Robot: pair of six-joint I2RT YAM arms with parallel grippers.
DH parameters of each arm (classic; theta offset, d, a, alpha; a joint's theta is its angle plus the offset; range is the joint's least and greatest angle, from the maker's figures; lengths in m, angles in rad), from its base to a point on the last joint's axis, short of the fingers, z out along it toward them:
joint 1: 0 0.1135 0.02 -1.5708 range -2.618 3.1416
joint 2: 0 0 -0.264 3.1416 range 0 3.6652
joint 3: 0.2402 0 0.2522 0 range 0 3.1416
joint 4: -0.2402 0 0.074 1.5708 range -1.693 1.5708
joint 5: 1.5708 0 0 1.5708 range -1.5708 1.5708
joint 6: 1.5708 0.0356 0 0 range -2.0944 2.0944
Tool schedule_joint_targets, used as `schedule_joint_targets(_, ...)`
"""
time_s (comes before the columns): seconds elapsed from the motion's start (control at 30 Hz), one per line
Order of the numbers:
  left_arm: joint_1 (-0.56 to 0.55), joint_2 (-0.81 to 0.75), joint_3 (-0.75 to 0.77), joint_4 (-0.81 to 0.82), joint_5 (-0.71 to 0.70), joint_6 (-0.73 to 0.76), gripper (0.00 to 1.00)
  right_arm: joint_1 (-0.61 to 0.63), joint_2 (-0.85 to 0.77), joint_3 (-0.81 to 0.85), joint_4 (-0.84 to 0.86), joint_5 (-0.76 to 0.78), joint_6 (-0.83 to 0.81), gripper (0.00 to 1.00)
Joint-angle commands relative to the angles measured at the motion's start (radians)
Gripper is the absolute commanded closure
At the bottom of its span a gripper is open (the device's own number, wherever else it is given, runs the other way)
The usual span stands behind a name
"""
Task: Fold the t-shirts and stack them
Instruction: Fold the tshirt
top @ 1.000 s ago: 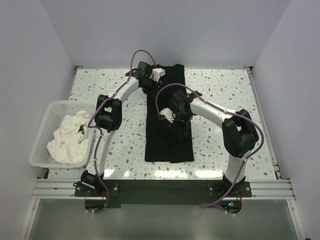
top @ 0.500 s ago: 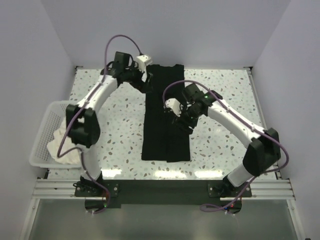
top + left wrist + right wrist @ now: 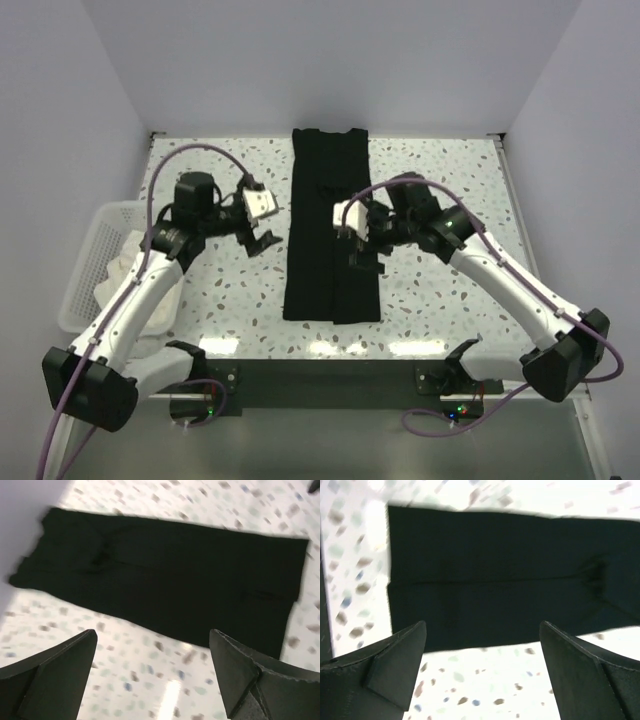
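Note:
I need to fold that end of the folded black t-shirt over toward the back, so I should next grab the t-shirt's front-end corner on my right gripper's side with that gripper.
A black t-shirt [image 3: 330,225] lies flat on the speckled table, folded lengthwise into a narrow strip that runs from the back edge toward the front. My left gripper [image 3: 258,237] hovers open just left of the strip, with nothing between its fingers. My right gripper [image 3: 365,245] hangs open over the strip's right edge, also empty. In the left wrist view the black t-shirt [image 3: 165,575] lies beyond the open left gripper [image 3: 152,635]. The right wrist view shows the black t-shirt [image 3: 495,575] past the open right gripper [image 3: 482,627]. A white t-shirt [image 3: 112,272] sits crumpled in the basket, partly hidden by my left arm.
A white lattice basket [image 3: 85,258] stands at the table's left edge. Grey walls close in the back and both sides. Speckled tabletop [image 3: 450,180] shows on both sides of the black strip.
Both grippers have opened and let go of the black t-shirt. The left arm has drawn back toward the front, swinging out to the left, while the right one has mostly risen. The shirt now lies flat.

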Motion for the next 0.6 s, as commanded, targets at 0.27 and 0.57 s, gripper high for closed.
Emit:
schedule_joint_targets(0.27, -0.315, 0.007, -0.496, 0.107, -0.076, 0.27, 0.21, 0.123, 0.029, -0.476, 0.124, 0.045, -0.218, 0.36)
schedule_joint_targets(0.57, -0.391, 0.149, -0.51, 0.169, -0.11, 0.339, 0.36, 0.16, 0.096, -0.57, 0.195, 0.053, -0.25, 0.51)
